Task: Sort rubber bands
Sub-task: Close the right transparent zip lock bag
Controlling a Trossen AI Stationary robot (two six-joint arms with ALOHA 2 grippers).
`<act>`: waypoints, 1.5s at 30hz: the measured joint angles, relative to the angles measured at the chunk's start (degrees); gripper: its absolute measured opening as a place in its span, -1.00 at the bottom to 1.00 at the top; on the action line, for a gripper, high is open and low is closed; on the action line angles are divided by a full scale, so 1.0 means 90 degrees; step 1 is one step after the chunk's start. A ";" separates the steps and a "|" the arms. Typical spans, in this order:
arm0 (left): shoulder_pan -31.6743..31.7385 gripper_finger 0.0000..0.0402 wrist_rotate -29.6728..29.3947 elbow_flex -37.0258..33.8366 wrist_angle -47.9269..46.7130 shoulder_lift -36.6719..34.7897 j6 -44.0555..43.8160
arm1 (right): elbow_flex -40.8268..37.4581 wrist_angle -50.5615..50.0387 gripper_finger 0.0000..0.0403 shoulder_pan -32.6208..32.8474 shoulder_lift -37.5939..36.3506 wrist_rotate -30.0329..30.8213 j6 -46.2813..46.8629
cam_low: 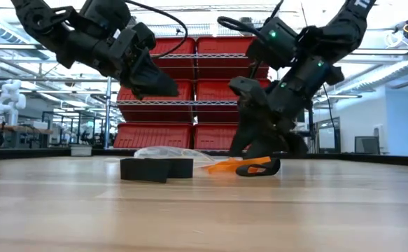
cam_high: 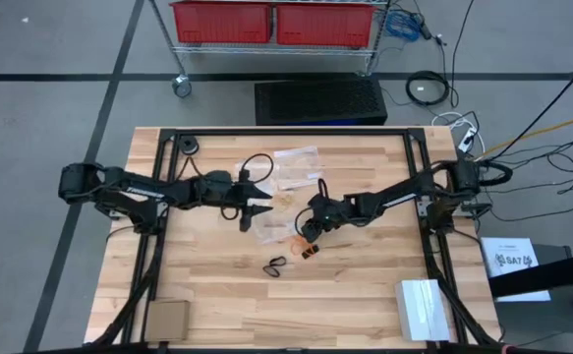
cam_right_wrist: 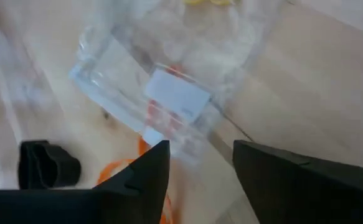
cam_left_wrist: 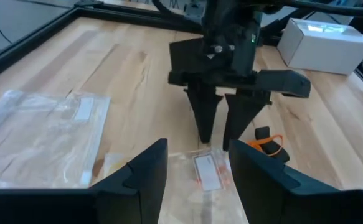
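Note:
My left gripper grabs the bag's top edge by the white label (cam_left_wrist: 197,152) next, to help close the clear bag with the yellow rubber bands inside.
Orange-red rubber bands (cam_high: 304,248) lie in a small heap on the table, with a black band (cam_right_wrist: 44,165) beside them. More black bands (cam_high: 274,265) lie nearer the near edge. A clear bag with a white label (cam_right_wrist: 175,93) lies flat at mid-table. My right gripper (cam_high: 309,234) points down, open by a narrow gap, with its fingertips (cam_left_wrist: 206,138) low at this bag's edge, next to the orange bands (cam_left_wrist: 263,142). My left gripper (cam_high: 258,208) is open and hovers raised (cam_low: 163,87) over the bag's other side. I see pale yellowish-tan bands at the clear bag. My right gripper comes from above with its fingers pointing down at the edge of the clear bag (cam_left_wrist: 207,163). I cannot tell whether its fingertips touch the bag or the table.
Two more clear bags (cam_high: 296,165) lie toward the far edge; one shows in the left wrist view (cam_left_wrist: 41,137). A white box (cam_high: 422,307) sits at the near right corner and a cardboard pad (cam_high: 166,318) at the near left. The dark frame rails (cam_high: 158,246) run along the table's sides.

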 joint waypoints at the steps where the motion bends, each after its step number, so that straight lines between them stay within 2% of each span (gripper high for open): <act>1: 0.0026 -0.11 0.0031 0.0000 0.0000 0.0000 0.0000 | 0.0008 0.0136 -0.19 -0.0004 0.0074 -0.0009 0.0000; 5: 0.0098 -0.11 0.0098 0.0000 0.0009 0.0000 0.0001 | 0.0014 0.0568 -0.36 -0.0049 0.0228 -0.0012 -0.0329; 10: 0.0194 -0.18 0.0116 0.0000 0.0015 0.0000 0.0037 | 0.0047 0.0601 -0.85 -0.0061 0.0159 -0.0012 -0.1147; 12: 0.0272 -0.23 0.0187 0.0000 0.0024 0.0000 0.0049 | 0.0127 0.0545 -0.96 -0.0073 0.0061 0.0071 -0.1596; 20: 0.0456 -0.47 0.1173 0.0182 0.0007 0.0000 0.0656 | 0.1001 -0.0945 -0.99 -0.0186 -0.0601 0.0157 -0.3760; 24: 0.0376 -0.50 0.1304 0.0396 -0.0089 0.0000 0.1007 | 0.1782 -0.2130 -1.00 -0.0185 -0.0777 0.0134 -0.5002; 29: 0.0270 -0.47 0.1299 0.0781 -0.0831 0.0000 0.1527 | 0.2582 -0.3266 -1.00 -0.0187 -0.0779 0.0132 -0.6101; 34: 0.0247 -0.32 0.1184 0.1003 -0.1050 0.0000 0.1620 | 0.2956 -0.3464 -1.00 -0.0214 -0.0779 0.0125 -0.6492; 40: 0.0245 -0.14 0.1041 0.1090 -0.1153 0.0060 0.1351 | 0.2987 -0.3423 -1.00 -0.0212 -0.0779 0.0128 -0.6546; 45: 0.0192 -0.08 0.0786 0.1090 -0.1290 0.0482 0.1176 | 0.2987 -0.3261 -1.00 -0.0175 -0.0779 0.0130 -0.6541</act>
